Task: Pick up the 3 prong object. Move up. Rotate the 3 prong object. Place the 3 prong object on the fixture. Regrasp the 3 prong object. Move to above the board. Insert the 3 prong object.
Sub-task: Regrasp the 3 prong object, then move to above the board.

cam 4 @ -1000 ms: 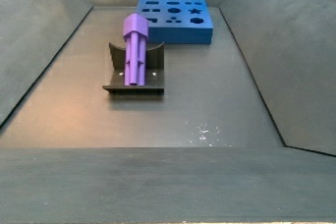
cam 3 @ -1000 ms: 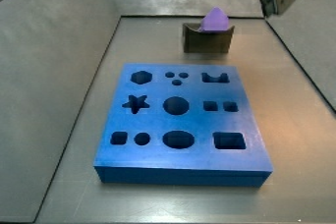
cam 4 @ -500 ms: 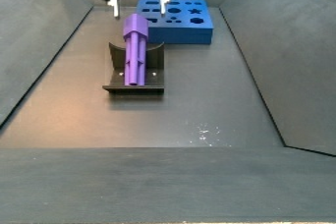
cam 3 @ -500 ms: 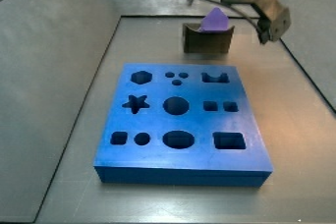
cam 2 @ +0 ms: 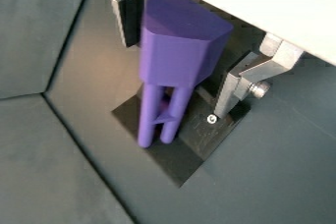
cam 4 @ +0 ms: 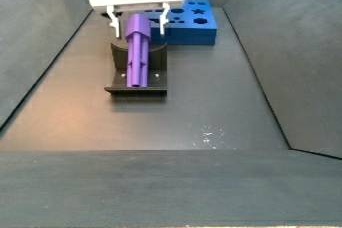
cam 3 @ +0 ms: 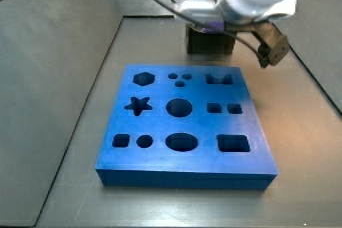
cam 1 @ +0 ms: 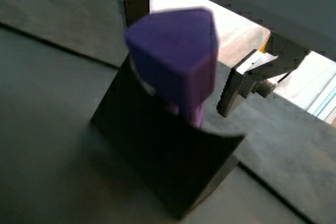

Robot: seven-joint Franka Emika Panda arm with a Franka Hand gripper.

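I need to grab the 3 prong object next by its thick block end (cam 1: 176,49) with my gripper, so its prongs stay free to enter the blue board.
The light-purple peg stands at a slant in the dark fixture (cam 4: 134,84), resting in its notch. My gripper (cam 4: 140,24) hangs over the end of the peg nearest the blue board (cam 4: 189,24). It is open, with one finger on each side of that end. In both wrist views the peg's blunt head (cam 2: 182,41) fills the space between the silver fingers (cam 2: 250,79), with a narrow gap at each side. Its prongs (cam 2: 160,122) run down onto the fixture's base plate (cam 2: 199,147). In a side view the arm hides most of the peg, and only a bit of it and the fixture (cam 3: 207,44) show behind the board (cam 3: 181,122).
Grey sloping walls (cam 4: 40,62) enclose the floor on both sides. The board's cut-outs include a star (cam 3: 138,105) and circles. Bare grey floor (cam 4: 187,122) stretches in front of the fixture.
My gripper has come down from above and out of view. It now straddles the peg's end by the board. The peg and fixture have not moved.
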